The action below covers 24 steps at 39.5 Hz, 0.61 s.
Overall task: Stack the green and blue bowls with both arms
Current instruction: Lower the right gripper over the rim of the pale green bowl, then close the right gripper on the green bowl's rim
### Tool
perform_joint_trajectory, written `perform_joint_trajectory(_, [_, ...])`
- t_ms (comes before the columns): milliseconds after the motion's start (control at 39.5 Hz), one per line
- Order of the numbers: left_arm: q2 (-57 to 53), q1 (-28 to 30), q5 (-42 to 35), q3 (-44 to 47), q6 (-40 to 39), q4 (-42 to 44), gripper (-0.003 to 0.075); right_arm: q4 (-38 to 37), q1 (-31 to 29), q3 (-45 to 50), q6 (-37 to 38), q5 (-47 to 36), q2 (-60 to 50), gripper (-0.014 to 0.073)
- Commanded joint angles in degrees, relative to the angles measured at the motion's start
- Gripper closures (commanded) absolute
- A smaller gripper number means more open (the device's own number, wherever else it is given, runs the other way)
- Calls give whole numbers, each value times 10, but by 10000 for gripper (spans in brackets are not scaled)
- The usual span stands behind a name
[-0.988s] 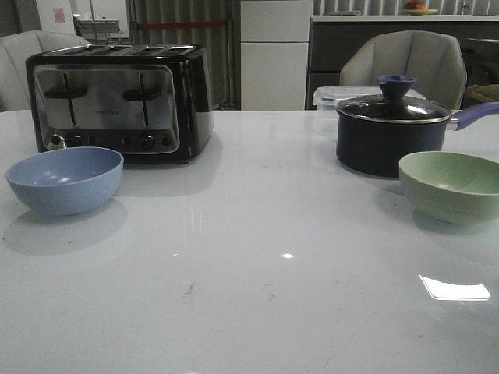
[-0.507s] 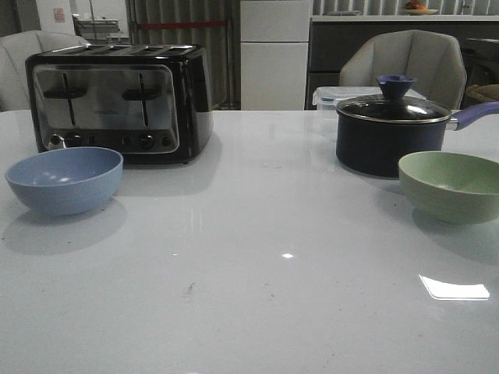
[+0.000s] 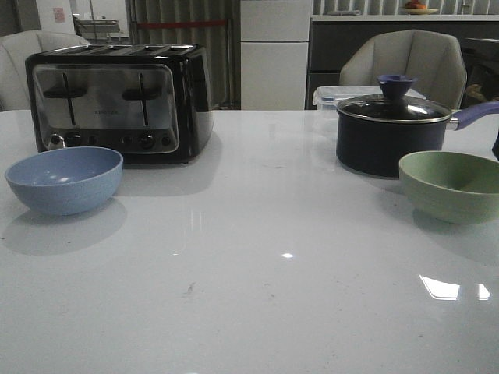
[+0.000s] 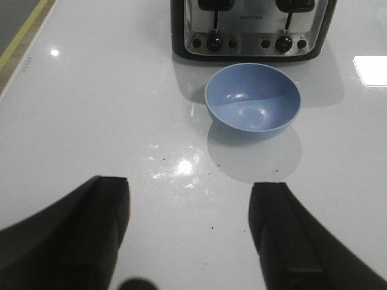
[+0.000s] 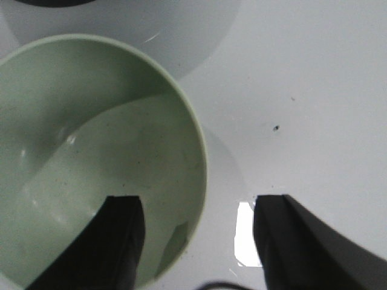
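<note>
I need to lower my right gripper first and then close it on the green bowl's rim, because its fingers are above the bowl's rim and don't reach the bowl's side yet.
The pale blue bowl (image 3: 64, 179) sits on the white table at the left, in front of the toaster. It also shows in the left wrist view (image 4: 253, 101). My left gripper (image 4: 189, 184) is open and empty above bare table, well short of the blue bowl. The sage green bowl (image 3: 451, 185) sits at the right, in front of the saucepan. In the right wrist view my right gripper (image 5: 198, 202) is open astride the green bowl's (image 5: 91, 157) rim, one finger over its inside and one outside. Neither gripper shows plainly in the front view.
A black and steel toaster (image 3: 117, 101) stands behind the blue bowl. A dark navy saucepan (image 3: 394, 132) with a glass lid stands behind the green bowl, its handle pointing right. A dark sliver (image 3: 496, 144) shows at the right edge. Chairs stand beyond the table's far edge.
A dark sliver has come in at the front view's right edge, and the bright reflection at the front right has shrunk and split. Both bowls have stayed in place.
</note>
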Motion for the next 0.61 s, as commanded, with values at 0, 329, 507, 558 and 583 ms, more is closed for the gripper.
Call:
perform_joint_trajectory(0, [4,-1,-42,-17,-4,-4,230,6,-4,-39,-6,-14,3,88])
perform_joint_trajectory(329, [4,-1,-42,-17,-4,-4,230,7,-4,-74,-6,-21,60,88])
perform_joint_trajectory(507, [4,-1,-42,-17,-4,-4,230,7,-4,-74,-7,-26,64,228])
perform_joint_trajectory(558, [4,-1,-42,-17,-4,-4,230,7,-4,-74,-7,-26,64,290])
perform_joint_trajectory(583, [4,-1,-42,-17,-4,-4,230,7,-4,-74,-7,-24,64,314])
